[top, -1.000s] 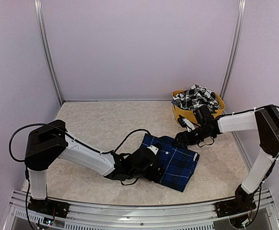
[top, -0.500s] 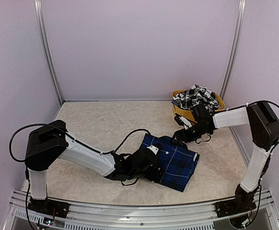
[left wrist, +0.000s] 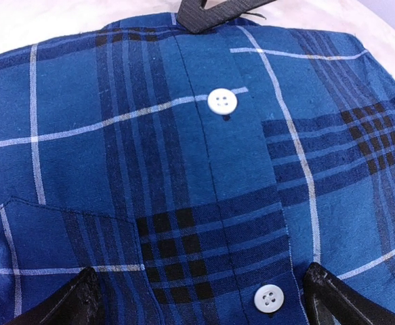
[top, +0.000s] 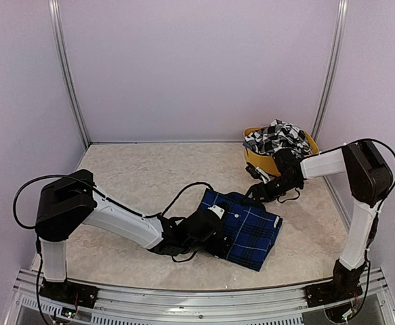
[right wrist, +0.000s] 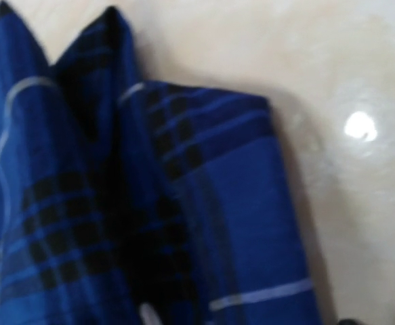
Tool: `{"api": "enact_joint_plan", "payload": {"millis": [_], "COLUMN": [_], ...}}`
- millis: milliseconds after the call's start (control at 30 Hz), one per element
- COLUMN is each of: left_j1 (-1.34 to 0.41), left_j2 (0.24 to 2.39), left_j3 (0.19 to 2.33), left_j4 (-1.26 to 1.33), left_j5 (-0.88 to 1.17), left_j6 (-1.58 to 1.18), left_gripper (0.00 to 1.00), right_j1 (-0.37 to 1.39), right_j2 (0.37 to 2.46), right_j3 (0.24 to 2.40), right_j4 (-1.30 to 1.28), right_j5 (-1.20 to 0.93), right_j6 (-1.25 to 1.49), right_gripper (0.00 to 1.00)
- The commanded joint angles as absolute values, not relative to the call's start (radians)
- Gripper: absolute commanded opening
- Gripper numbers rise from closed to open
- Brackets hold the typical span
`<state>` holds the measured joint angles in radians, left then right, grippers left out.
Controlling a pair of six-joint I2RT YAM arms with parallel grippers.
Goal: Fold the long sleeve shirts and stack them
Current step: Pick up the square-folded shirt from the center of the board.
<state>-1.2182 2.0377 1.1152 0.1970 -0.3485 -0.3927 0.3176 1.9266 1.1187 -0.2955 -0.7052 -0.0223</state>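
I should next grip the folded blue plaid shirt with my right gripper by its far edge (top: 248, 200) (right wrist: 267, 298), with the layers together, to carry it folded for stacking.
A royal blue plaid long sleeve shirt (top: 250, 229) lies folded on the table right of centre. It fills the left wrist view (left wrist: 204, 169), its button placket running up the middle. My left gripper (top: 215, 233) rests low on the shirt's near-left part, jaws open wide, a black fingertip (left wrist: 61, 301) on either side of the placket. My right gripper (top: 253, 194) hovers at the shirt's far edge, open; its black tip (left wrist: 217, 13) shows at the top of the left wrist view. The blurred right wrist view shows a folded corner of the shirt (right wrist: 217, 203). A black-and-white checked shirt (top: 278, 135) sits bunched in the tub.
The yellow tub (top: 257, 160) stands at the back right, just behind my right forearm. Pale walls with metal posts (top: 70, 74) close in the table on three sides. Bare beige tabletop (top: 143, 176) stretches to the left of the blue shirt.
My right forearm has swung back toward the tub, and its gripper has edged slightly left along the shirt's far edge. The left arm and the blue shirt have not moved.
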Motion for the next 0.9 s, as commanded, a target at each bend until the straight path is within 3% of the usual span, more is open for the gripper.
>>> {"api": "enact_joint_plan", "payload": {"millis": [0, 200, 867], "left_j1": [-1.218, -1.219, -1.218], "left_j2": [2.069, 2.065, 2.017], "left_j3": [1.110, 1.100, 0.998], "left_j4": [0.172, 0.177, 0.213], "left_j5": [-0.377, -0.382, -0.433], "left_j6": [-0.383, -0.386, -0.376], "left_gripper": [0.99, 0.99, 0.99], "right_j1": [0.296, 0.291, 0.415], "right_j2": [1.976, 1.995, 1.949], "right_j3": [1.082, 1.069, 0.970], "right_j4": [-0.341, -0.352, -0.334], "right_j5": [-0.811, -0.856, -0.855], "right_j6": [-0.027, -0.032, 0.038], "right_gripper": [0.85, 0.81, 0.53]}}
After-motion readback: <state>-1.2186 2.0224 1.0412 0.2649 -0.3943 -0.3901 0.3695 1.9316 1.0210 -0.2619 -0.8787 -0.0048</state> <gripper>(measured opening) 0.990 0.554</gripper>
